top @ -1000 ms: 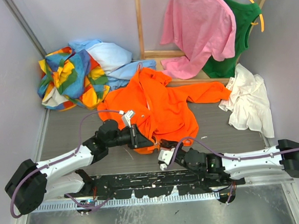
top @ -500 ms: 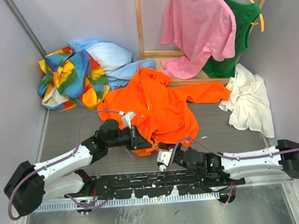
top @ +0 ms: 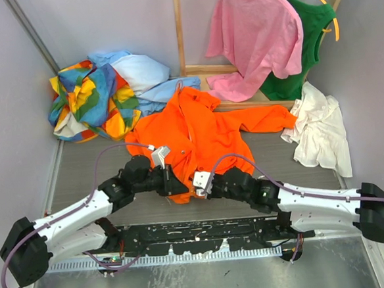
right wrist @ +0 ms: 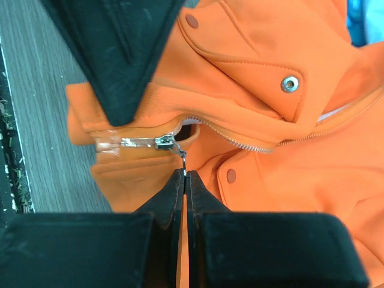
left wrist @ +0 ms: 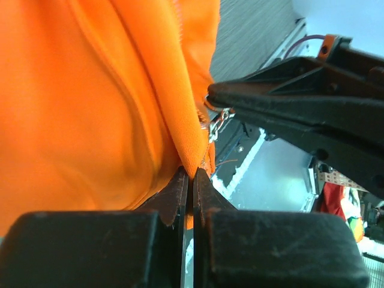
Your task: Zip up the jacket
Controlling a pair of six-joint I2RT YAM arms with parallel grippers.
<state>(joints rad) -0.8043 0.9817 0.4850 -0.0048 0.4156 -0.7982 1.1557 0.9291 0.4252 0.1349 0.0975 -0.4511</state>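
The zipper slider (right wrist: 164, 142) would come along if I lifted my right gripper now. My right gripper is closed on the small metal pull tab (right wrist: 184, 168).
The bright orange jacket (top: 211, 133) lies spread on the grey table, its front zipper open above the hem. My left gripper (top: 184, 186) is shut on the bottom hem edge (left wrist: 193, 174) beside the zipper's start. My right gripper (top: 195, 190) meets it from the right. In the right wrist view the right gripper (right wrist: 185, 174) is shut on the small metal pull tab hanging from the zipper slider (right wrist: 164, 142), which sits low, near the hem. The silver zipper teeth (right wrist: 240, 141) run apart beyond it. The left finger (right wrist: 114, 48) crosses the top of that view.
A multicoloured garment (top: 90, 98) and a light blue cloth (top: 141, 75) are piled at the back left. A pink T-shirt (top: 253, 34) and a green shirt (top: 313, 36) hang at the back right, above a white cloth (top: 320, 132). A black rail (top: 198, 232) borders the near edge.
My right arm has swung up and left to the jacket's hem and its jaws have shut on the zipper pull. The left gripper has kept its hold and shifted slightly.
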